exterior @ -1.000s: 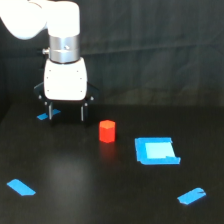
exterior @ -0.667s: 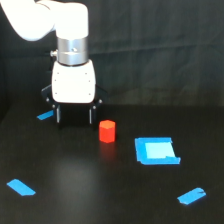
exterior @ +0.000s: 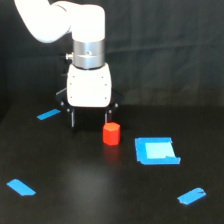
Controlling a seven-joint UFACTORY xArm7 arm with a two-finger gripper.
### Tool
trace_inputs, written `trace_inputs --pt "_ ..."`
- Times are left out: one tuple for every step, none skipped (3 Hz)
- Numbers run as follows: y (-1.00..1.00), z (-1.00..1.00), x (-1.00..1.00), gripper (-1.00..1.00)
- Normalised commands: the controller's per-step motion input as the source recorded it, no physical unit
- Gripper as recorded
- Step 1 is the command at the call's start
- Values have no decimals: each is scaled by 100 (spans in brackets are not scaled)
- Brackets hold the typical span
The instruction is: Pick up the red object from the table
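Observation:
My gripper takes hold of the red object by its upright sides next, to pick it up from the table.
The red object (exterior: pixel 111 133), a small stubby red-orange block, stands upright on the black table (exterior: pixel 90 185) near the middle of the exterior view. My white gripper (exterior: pixel 89 120) hangs just behind it and toward the exterior view's left, open, its two dark fingers spread wide and pointing down. The finger (exterior: pixel 106 118) on the exterior view's right sits close behind the block's top. Nothing is between the fingers.
A blue square patch (exterior: pixel 156 150) lies on the exterior view's right of the block. Blue tape strips lie at the back left (exterior: pixel 49 114), front left (exterior: pixel 21 187) and front right (exterior: pixel 191 196). A dark curtain backs the table.
The arm has moved toward the exterior view's right and nearer the red object. The block has moved slightly toward the exterior view's right and front.

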Motion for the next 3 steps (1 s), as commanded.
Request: trace_inputs --pt "-60 -17 67 100" --pt "-42 -1 54 99" --pt "-54 -12 40 96"
